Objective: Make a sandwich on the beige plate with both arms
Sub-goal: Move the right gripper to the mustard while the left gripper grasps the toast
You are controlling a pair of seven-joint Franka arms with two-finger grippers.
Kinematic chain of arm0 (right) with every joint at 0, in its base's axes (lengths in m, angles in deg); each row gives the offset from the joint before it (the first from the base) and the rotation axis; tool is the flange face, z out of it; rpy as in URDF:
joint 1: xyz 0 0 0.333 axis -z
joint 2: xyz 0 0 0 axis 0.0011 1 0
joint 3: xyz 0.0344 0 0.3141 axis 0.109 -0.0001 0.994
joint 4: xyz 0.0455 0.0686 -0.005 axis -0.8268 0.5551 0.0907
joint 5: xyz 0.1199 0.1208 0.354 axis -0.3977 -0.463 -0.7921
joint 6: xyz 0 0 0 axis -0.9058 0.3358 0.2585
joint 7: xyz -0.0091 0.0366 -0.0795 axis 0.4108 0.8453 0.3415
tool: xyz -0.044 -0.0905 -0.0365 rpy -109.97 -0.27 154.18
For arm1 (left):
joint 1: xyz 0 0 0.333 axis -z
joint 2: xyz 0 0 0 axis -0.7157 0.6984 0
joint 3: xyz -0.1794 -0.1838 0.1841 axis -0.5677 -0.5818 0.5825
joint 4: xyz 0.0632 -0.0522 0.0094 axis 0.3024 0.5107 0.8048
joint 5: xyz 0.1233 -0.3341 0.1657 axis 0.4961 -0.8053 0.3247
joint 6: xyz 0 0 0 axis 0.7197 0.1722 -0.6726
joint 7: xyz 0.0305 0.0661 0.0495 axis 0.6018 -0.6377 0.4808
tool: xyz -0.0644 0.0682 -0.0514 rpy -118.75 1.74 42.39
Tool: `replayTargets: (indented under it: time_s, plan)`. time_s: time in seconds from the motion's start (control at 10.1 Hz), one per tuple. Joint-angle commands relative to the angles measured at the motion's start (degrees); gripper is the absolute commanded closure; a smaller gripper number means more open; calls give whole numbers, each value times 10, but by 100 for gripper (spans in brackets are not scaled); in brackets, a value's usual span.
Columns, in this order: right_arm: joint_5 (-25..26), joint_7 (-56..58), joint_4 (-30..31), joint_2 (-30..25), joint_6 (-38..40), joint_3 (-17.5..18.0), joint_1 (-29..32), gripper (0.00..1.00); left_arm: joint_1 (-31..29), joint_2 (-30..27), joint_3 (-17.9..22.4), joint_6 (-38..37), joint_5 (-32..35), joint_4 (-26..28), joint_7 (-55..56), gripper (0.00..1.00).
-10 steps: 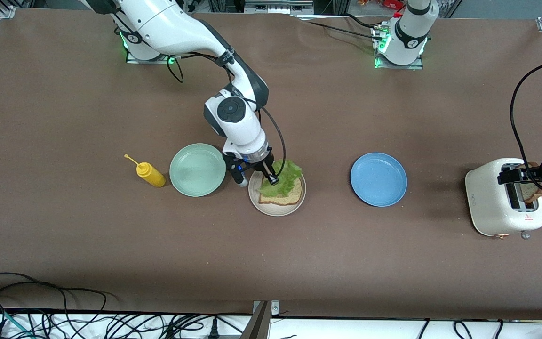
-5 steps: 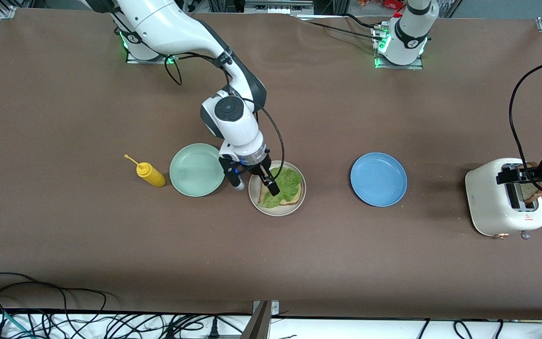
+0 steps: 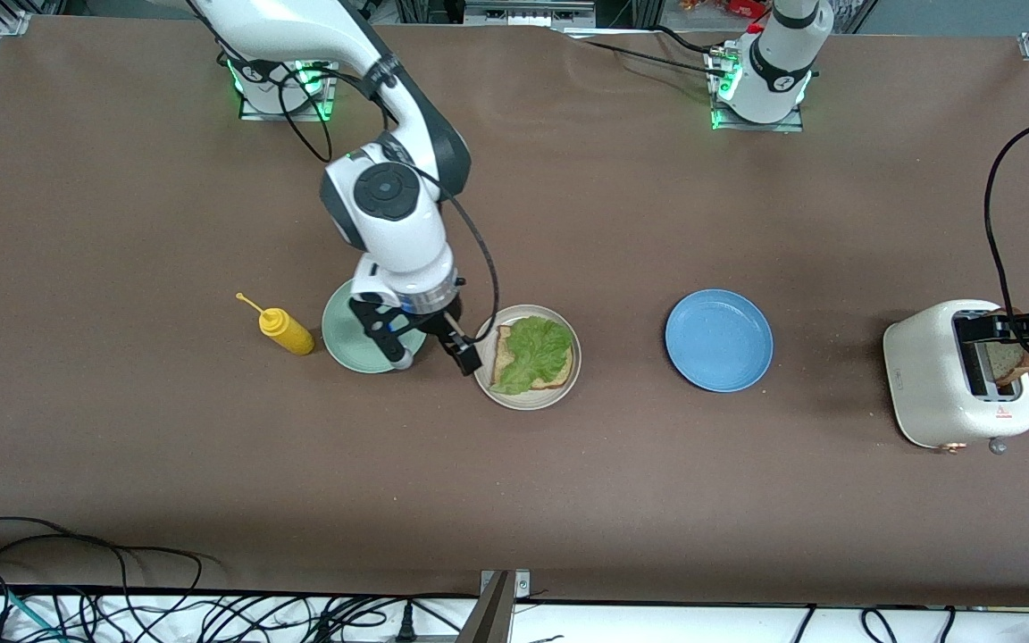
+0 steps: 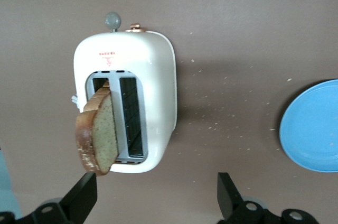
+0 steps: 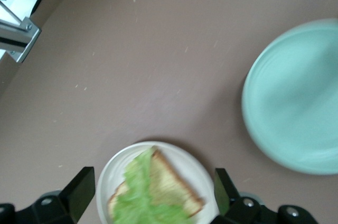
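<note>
Next, my left gripper pinches the slice by its exposed upper edge [image 3: 1012, 364], since the toaster slot closes around the lower part of the bread slice.
The beige plate [image 3: 528, 404] holds a tan bread slice [image 3: 561, 377] with a ruffled green lettuce leaf [image 3: 532, 350] lying on top. My right gripper [image 3: 432, 350] hangs open and empty over the gap between this plate and the mint-green plate. Its wrist view shows the beige plate [image 5: 108, 179], bread [image 5: 171, 182] and lettuce [image 5: 138, 195] between the spread fingers of the right gripper [image 5: 152, 195]. A second bread slice [image 3: 1006, 362] stands up out of the toaster [image 3: 925, 384]. My left gripper [image 3: 983, 330] is open above the toaster [image 4: 158, 76]. In its wrist view the left gripper [image 4: 153, 200] has one finger close to that slice [image 4: 97, 137].
A mint-green plate [image 3: 345, 326] lies beside the beige plate, toward the right arm's end, also in the right wrist view [image 5: 296, 97]. A yellow squeeze bottle [image 3: 285, 330] stands past it. A blue plate [image 3: 718, 339] sits between the beige plate and the toaster.
My right gripper opened and let the lettuce settle on the bread. It then rose and drew back toward the mint-green plate. The left gripper shifted slightly at the toaster.
</note>
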Motion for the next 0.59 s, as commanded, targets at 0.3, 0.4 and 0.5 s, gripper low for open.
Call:
replayTargets:
  time_s: [0.3,0.4,0.5]
  plan:
    - [-27,405,82,-124,149,-112,7,0,-63,25,-4,64,11,19,-105,0]
    - [-30,491,116,-150,149,-139,7,0,-68,24,-4,81,11,38,-106,0]
    - [-38,561,152,-176,146,-165,7,0,-70,19,-4,104,9,63,-106,0]
